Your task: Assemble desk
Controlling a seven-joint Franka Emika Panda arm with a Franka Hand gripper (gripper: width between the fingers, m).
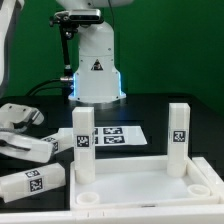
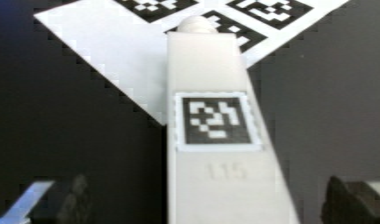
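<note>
My gripper's fingers reach down on both sides of the leg, so closing now would catch it, and my gripper closes on it next.
The white desk top (image 1: 135,186) lies at the front of the black table. Two legs stand upright in its back corner sockets, one (image 1: 83,142) on the exterior view's left and one (image 1: 178,135) on its right. Two loose legs lie at the exterior view's left, one (image 1: 27,148) under my gripper (image 1: 20,120) and one (image 1: 31,183) nearer the front. In the wrist view that tagged leg (image 2: 213,120) lies lengthwise between my dark fingertips (image 2: 54,200). My gripper (image 2: 205,208) is open, with a gap on each side of the leg.
The marker board (image 1: 116,135) lies flat behind the desk top and shows past the leg's far end (image 2: 160,30). The robot's base (image 1: 95,65) stands at the back centre. Open sockets show in the desk top's front corners (image 1: 86,198).
</note>
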